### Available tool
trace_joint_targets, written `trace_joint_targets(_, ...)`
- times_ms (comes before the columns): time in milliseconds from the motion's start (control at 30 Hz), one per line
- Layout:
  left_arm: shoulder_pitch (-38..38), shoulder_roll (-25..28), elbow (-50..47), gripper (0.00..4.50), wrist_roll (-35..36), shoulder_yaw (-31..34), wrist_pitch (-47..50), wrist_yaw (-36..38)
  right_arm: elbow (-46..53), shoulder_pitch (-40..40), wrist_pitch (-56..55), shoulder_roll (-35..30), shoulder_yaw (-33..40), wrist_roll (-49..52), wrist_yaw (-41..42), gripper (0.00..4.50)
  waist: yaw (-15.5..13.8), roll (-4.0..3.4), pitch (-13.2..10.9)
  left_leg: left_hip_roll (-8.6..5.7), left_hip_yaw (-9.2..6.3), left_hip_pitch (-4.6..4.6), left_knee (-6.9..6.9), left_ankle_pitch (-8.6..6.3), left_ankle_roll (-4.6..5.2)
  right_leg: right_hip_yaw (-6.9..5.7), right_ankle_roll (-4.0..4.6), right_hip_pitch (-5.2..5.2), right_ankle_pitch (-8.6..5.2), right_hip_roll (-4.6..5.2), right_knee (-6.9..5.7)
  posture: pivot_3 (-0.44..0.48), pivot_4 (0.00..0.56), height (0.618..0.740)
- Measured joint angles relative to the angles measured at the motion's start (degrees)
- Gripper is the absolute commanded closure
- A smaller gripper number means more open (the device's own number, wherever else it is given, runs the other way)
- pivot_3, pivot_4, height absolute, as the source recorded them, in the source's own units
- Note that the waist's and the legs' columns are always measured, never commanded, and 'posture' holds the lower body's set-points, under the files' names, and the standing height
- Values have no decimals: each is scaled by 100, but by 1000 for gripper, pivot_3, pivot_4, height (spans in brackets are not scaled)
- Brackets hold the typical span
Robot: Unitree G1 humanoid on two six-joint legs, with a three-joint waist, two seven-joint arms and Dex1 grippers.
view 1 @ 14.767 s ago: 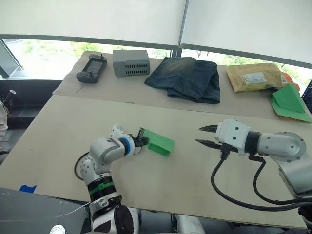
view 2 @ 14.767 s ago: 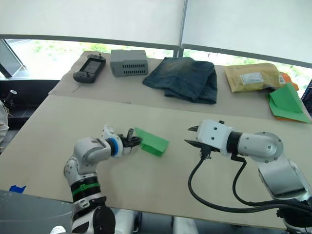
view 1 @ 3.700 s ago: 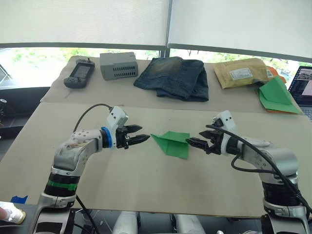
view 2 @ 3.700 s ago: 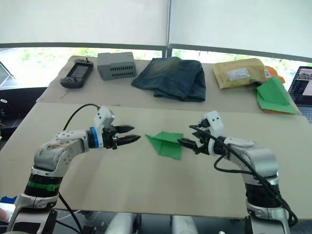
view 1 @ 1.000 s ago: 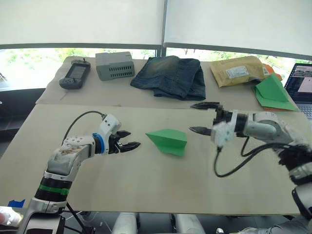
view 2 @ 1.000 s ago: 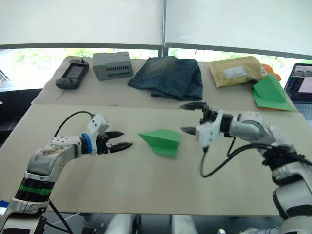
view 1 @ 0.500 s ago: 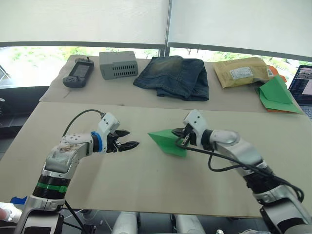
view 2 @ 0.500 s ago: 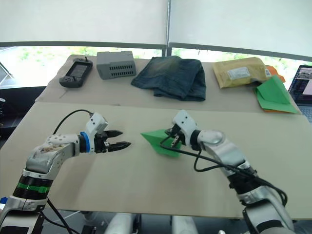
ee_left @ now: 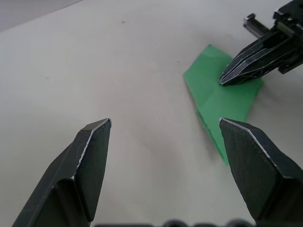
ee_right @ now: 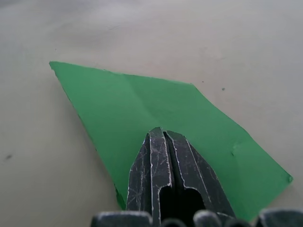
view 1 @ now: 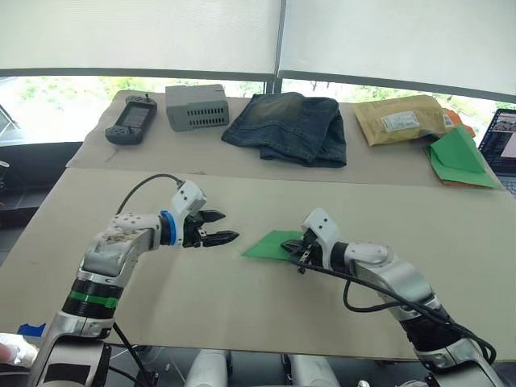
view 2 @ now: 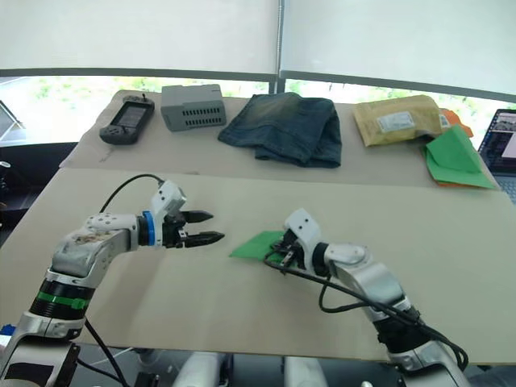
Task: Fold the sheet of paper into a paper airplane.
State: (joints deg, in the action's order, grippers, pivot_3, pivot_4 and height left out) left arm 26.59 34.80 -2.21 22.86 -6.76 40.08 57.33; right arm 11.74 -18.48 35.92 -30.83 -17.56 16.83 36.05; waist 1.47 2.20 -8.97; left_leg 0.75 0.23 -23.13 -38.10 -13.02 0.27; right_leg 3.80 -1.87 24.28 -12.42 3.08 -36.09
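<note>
Next, my left gripper will close and press the green sheet [view 1: 272, 244] down on the table near its pointed end, for the next fold of the paper airplane.
The bright green sheet of paper [view 1: 266, 244] lies flat on the tan table, folded into a pointed wedge like a paper airplane. My right gripper [view 1: 295, 245] is shut, and its closed tips rest on top of the paper near its wide end [ee_right: 142, 104]. The paper is pressed under the tips, not pinched between them. My left gripper [view 1: 228, 226] hovers open just left of the paper's point, with nothing between its fingers [ee_left: 94, 142]. From the left wrist, the right gripper's closed fingers [ee_left: 251, 56] touch the paper [ee_left: 213, 101].
Along the far table strip lie a game controller [view 1: 131, 121], a grey box [view 1: 196, 107], folded jeans [view 1: 290, 127], a padded envelope [view 1: 399, 119] and a green paper heap with an orange sheet [view 1: 455, 157]. A laptop [view 1: 501, 133] sits at the right edge.
My right gripper shut, swung in from the right and came down onto the paper, which now lies flatter. My left gripper has stayed open and clear of the paper.
</note>
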Motion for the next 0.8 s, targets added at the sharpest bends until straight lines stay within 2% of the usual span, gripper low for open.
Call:
trace_joint_targets(233, 71, -633, 120, 644, -128, -641, -274, 179, 32, 223, -561, -32, -27, -475, 109, 4474, -49, 1, 0, -1, 0, 1, -9, 0, 0, 0, 0, -3, 0, -2, -1, 0, 150, 740)
trace_joint_targets(400, 170, -849, 446, 2083, -273, -895, -647, 383, 68, 334, -653, 34, 14, -546, 106, 4500, -51, 1, 1, -1, 1, 2, -9, 0, 0, 0, 0, -5, 0, -2, 0, 0, 150, 740)
trace_joint_targets(433, 172, -890, 469, 2580, -258, -897, -663, 433, 82, 352, -655, 37, 24, -557, 102, 4500, -52, 1, 1, 0, 0, 2, -9, 0, 0, 0, 0, -5, 0, -3, -1, 0, 150, 740)
trace_joint_targets(633, 219, -1053, 674, 4487, -268, -890, -692, 438, 136, 416, -655, 72, 60, -664, 82, 4500, -54, 1, 1, -1, 0, 5, -12, 0, 0, 0, 0, -10, 0, -2, -1, 0, 150, 740)
trace_joint_targets(800, 224, -1128, 1107, 4487, -725, -1040, -950, 130, 186, 506, -649, 128, 128, -668, 20, 4500, -57, 1, 1, -1, 0, 4, -12, 0, 0, 0, -1, -10, 0, -2, -1, 0, 150, 740)
